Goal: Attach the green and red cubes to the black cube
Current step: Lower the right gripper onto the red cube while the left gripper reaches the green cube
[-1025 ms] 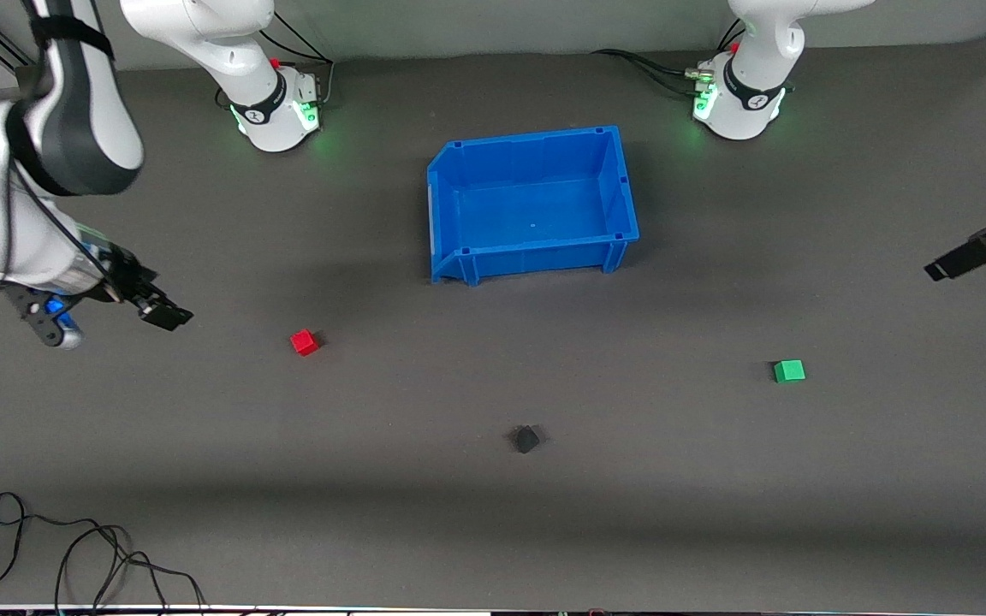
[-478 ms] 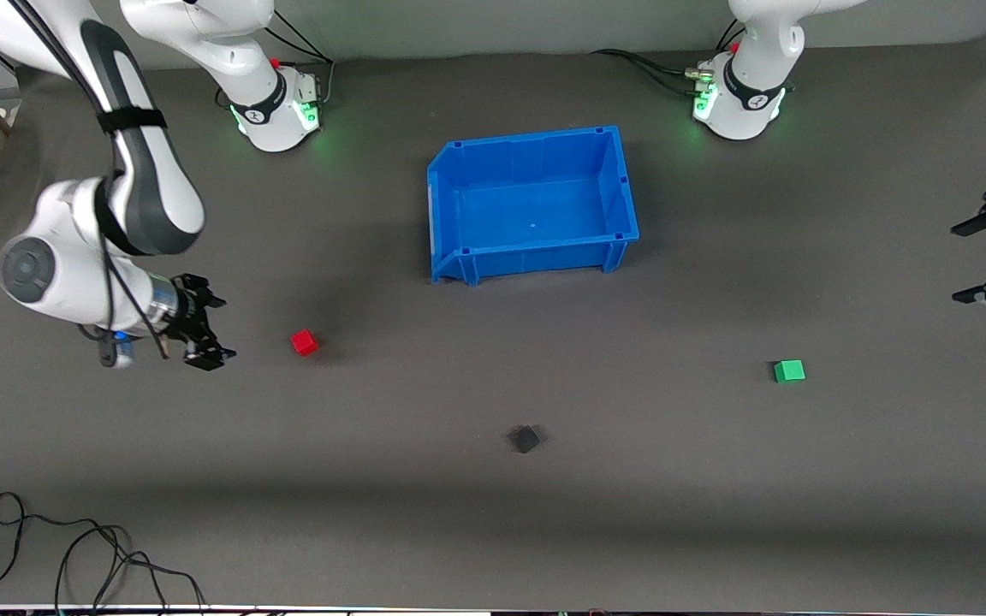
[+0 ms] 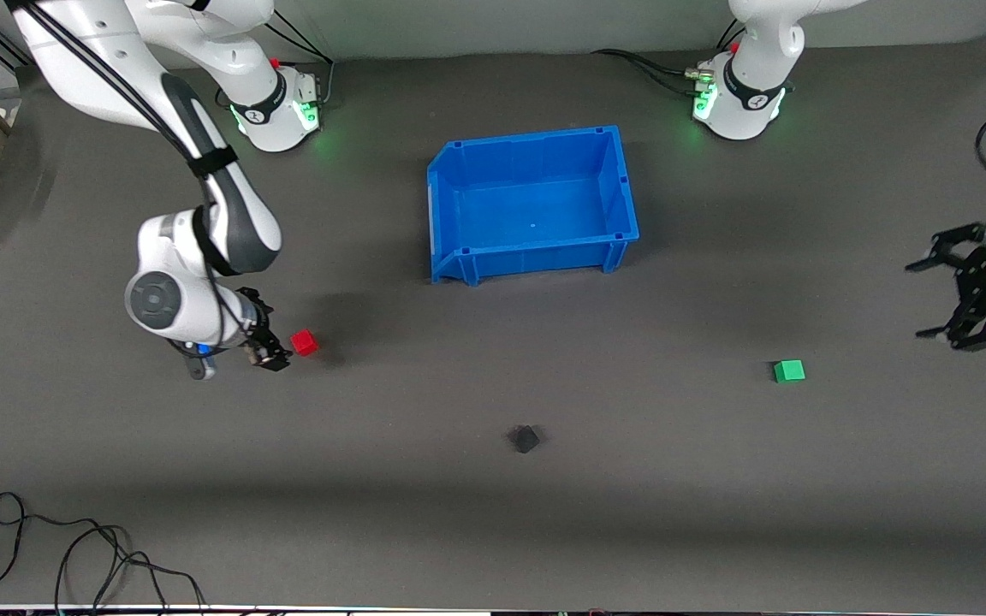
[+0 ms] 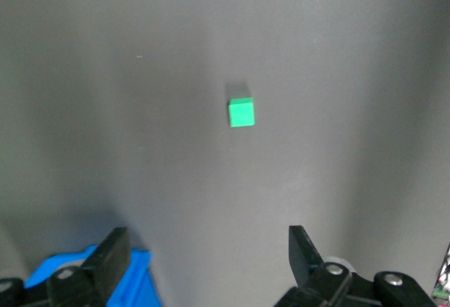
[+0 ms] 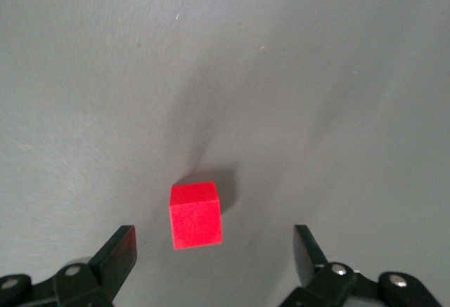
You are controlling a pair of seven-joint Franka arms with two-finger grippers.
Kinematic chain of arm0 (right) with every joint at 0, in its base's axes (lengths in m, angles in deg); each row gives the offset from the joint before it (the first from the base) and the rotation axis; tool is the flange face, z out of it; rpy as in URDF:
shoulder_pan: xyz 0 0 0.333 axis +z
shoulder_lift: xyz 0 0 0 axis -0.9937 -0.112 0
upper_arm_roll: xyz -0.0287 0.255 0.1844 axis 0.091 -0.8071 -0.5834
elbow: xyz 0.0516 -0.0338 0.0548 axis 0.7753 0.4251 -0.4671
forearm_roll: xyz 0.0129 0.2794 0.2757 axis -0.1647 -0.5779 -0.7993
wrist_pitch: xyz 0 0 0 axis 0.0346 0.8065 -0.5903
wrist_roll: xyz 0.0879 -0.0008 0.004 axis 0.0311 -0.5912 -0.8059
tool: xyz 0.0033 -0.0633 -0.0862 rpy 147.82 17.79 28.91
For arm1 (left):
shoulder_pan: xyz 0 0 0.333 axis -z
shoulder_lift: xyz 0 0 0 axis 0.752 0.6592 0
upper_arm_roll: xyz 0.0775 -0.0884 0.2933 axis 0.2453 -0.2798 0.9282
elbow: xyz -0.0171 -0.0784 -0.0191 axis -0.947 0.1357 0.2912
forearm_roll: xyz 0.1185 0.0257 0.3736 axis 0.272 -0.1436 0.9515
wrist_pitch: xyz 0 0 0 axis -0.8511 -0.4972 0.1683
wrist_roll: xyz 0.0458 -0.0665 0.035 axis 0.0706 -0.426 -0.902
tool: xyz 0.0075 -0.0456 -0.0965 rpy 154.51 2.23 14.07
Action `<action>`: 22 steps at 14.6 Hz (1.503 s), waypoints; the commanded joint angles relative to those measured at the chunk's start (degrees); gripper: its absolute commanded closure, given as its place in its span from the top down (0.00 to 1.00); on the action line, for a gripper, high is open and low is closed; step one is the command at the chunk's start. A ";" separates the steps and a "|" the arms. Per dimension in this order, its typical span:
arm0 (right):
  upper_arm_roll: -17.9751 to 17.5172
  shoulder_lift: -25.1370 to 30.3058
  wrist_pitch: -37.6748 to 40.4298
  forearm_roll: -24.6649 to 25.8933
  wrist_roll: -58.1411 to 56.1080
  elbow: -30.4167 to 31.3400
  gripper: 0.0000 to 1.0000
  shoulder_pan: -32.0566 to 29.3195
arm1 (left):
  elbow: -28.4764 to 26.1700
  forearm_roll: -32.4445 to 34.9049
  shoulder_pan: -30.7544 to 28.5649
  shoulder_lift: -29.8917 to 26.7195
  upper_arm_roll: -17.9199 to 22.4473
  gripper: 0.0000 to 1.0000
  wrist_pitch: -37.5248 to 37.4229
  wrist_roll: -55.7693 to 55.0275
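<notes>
The red cube (image 3: 305, 342) (image 5: 196, 216) sits ahead of my right gripper's fingers, so it is too early to close. My right gripper should lower about 5 cm next, then close on the cube.
The red cube (image 3: 305, 342) lies on the grey mat toward the right arm's end. My right gripper (image 3: 274, 352) is low beside it and open. In the right wrist view the red cube (image 5: 196, 216) sits just ahead of the gap of the right gripper (image 5: 214, 258), untouched. The green cube (image 3: 788, 370) lies toward the left arm's end. My left gripper (image 3: 913, 301) is open and empty, up in the air off to its side; its wrist view shows the green cube (image 4: 241, 112) well ahead of the left gripper (image 4: 209, 258). The black cube (image 3: 526, 439) lies between them, nearest the front camera.
An empty blue bin (image 3: 621, 184) stands mid-table, farther from the front camera than the cubes. A black cable (image 3: 82, 547) lies looped on the mat at the right arm's end, near the front edge. The arm bases stand along the back.
My right arm has swung in across the mat and brought its gripper right up to the red cube. My left gripper has come in from the table's end toward the green cube. The cubes have not moved.
</notes>
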 commanded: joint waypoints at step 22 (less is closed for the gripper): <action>0.38 -2.29 -6.46 3.87 5.89 -2.35 0.27 2.64 | -18.72 -19.21 2.01 18.63 -1.25 1.00 40.79 19.00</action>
